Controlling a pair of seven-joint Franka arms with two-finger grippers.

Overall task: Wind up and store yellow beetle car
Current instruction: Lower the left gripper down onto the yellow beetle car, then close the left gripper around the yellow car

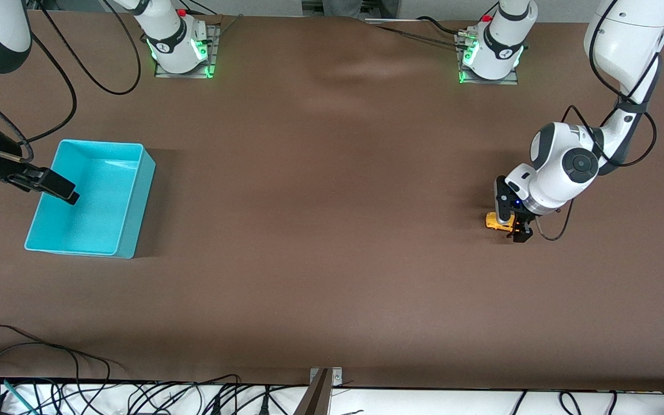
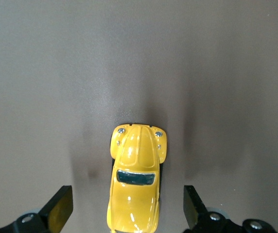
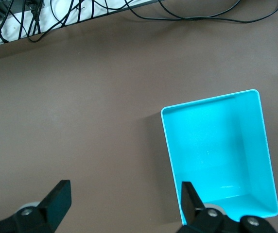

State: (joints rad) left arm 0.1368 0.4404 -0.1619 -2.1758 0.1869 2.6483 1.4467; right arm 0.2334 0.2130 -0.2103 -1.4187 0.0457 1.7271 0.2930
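Note:
In the left wrist view the fingertips stand on either side of the yellow beetle car, near its windshield (image 2: 135,178), so it is now time for my left gripper to close on it.
The yellow beetle car (image 1: 494,221) stands on the brown table toward the left arm's end. In the left wrist view the car (image 2: 136,179) lies between the two fingers, its hood pointing away from the wrist. My left gripper (image 1: 511,225) is low over the car, open, its fingers (image 2: 59,209) apart from the car's sides. The turquoise bin (image 1: 101,202) stands toward the right arm's end and is empty. My right gripper (image 1: 70,196) hangs open and empty over the bin's outer edge. In the right wrist view (image 3: 123,203) the bin (image 3: 212,150) lies beside one finger.
Black cables (image 1: 136,397) and a metal bracket (image 1: 324,381) run along the table edge nearest the front camera. The two arm bases (image 1: 182,46) stand along the edge farthest from that camera. Bare brown table lies between the car and the bin.

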